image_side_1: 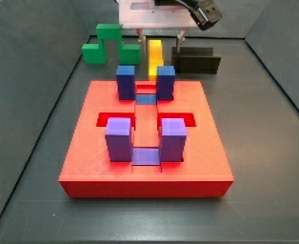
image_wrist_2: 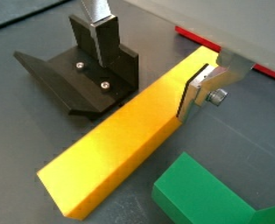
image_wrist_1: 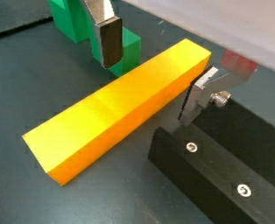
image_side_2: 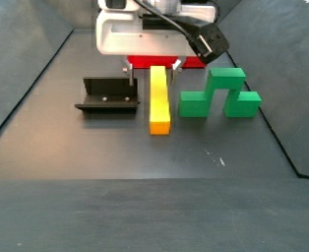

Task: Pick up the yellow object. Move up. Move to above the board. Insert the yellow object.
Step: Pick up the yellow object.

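Note:
I should next grip the yellow object's long sides to insert it into the board.
The yellow object [image_side_2: 158,98] is a long yellow-orange bar lying flat on the dark floor between the fixture and the green blocks; it also shows in both wrist views [image_wrist_1: 123,109] [image_wrist_2: 123,144] and in a side view [image_side_1: 155,52]. My gripper [image_wrist_1: 150,87] [image_wrist_2: 146,83] is low over the bar's middle and open, one finger on each long side. One finger [image_wrist_2: 199,87] is close against the bar; the other finger [image_wrist_1: 107,39] stands clear of it. The board [image_side_1: 146,162] is a red slab with blue posts [image_side_1: 127,78] and purple posts [image_side_1: 119,138].
The black fixture [image_side_2: 104,95] [image_wrist_2: 88,74] stands beside the bar on one side. Green stepped blocks [image_side_2: 223,94] [image_wrist_1: 88,26] stand on the other side. The board's edge [image_side_2: 151,62] lies just beyond the bar's end, clear of my gripper [image_side_2: 154,64]. Dark walls enclose the floor.

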